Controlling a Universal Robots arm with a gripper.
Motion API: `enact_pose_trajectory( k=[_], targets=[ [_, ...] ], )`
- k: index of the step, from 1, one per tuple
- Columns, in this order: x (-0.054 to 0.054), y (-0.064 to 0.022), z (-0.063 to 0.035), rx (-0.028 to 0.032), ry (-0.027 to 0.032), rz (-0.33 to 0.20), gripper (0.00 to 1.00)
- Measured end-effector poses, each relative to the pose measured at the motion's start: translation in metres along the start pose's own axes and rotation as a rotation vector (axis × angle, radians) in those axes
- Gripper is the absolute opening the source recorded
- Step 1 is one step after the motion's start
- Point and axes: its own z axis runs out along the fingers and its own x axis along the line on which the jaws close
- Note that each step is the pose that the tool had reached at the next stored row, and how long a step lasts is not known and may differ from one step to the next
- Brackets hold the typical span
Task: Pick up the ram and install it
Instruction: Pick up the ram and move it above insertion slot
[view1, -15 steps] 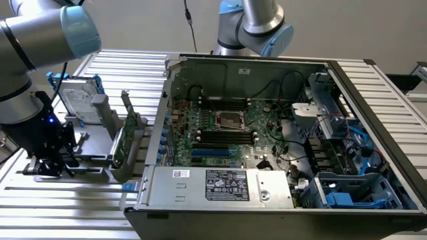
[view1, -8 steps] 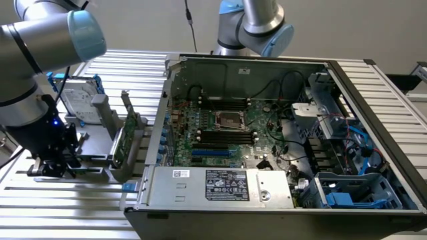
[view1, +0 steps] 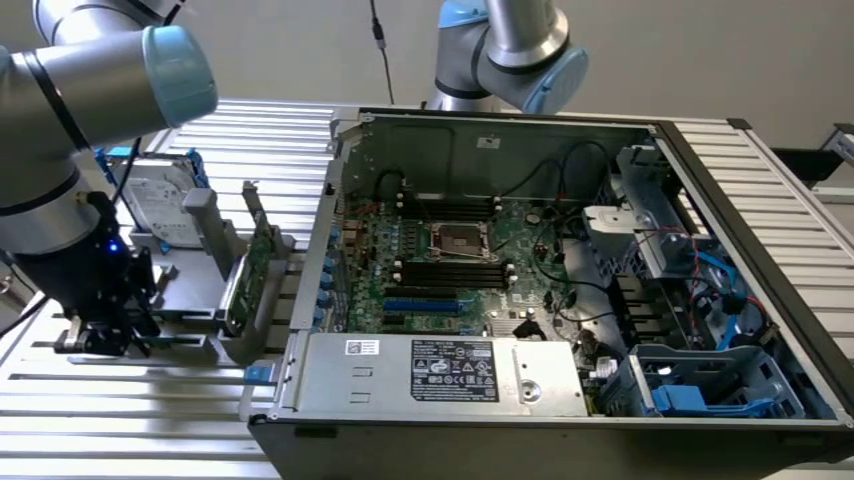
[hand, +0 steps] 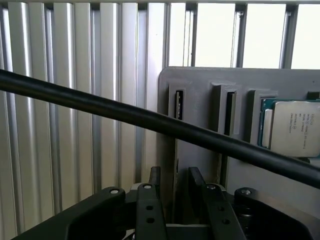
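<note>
My gripper should next take hold of the ram by its bare middle part (hand: 175, 192), where both sides of the ram are free, because the holder's slotted block (hand: 179, 105) surrounds the ram's end.
My gripper (view1: 100, 342) hangs low over a grey parts holder (view1: 180, 345) on the slatted table, at the exterior view's left. In the wrist view its two black fingers (hand: 154, 182) stand apart, open, on either side of a thin strip (hand: 175, 150). The strip runs edge-on out of a slot (hand: 178, 102) in the holder (hand: 200, 155) and looks like the ram on edge. I cannot tell whether the fingers touch it. The open computer case (view1: 747, 250) lies to the exterior view's right, its motherboard's black memory slots (view1: 454, 272) bare beside the processor socket (view1: 461, 240).
A taller green card (view1: 247, 275) stands in a grey stand between my gripper and the case. A silver hard drive with blue rails (view1: 160, 210) sits behind it. A processor chip (hand: 295, 127) rests in the holder. A black cable (hand: 150, 120) crosses the wrist view.
</note>
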Motion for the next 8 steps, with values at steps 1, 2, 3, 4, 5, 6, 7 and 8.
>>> enact_pose_trajectory(
  k=[1, 2, 3, 4, 5, 6, 7, 8],
  targets=[
    [0.0000, -0.0003, 0.0001, -0.0001, 0.0000, 0.000, 0.36],
    [-0.0001, -0.0007, 0.0003, 0.0000, 0.0000, 0.000, 0.34],
    [0.0000, -0.0010, 0.0004, 0.0000, 0.0000, 0.000, 0.34],
    [0.0000, -0.0012, 0.0004, -0.0001, 0.0000, 0.000, 0.28],
    [0.0000, -0.0014, 0.0003, -0.0004, 0.0000, 0.000, 0.21],
    [0.0000, -0.0015, 0.0004, -0.0008, 0.0001, 0.000, 0.21],
    [0.0000, -0.0017, 0.0003, -0.0013, 0.0001, 0.000, 0.15],
    [0.0000, -0.0017, 0.0004, -0.0015, 0.0000, 0.000, 0.14]
  ],
)
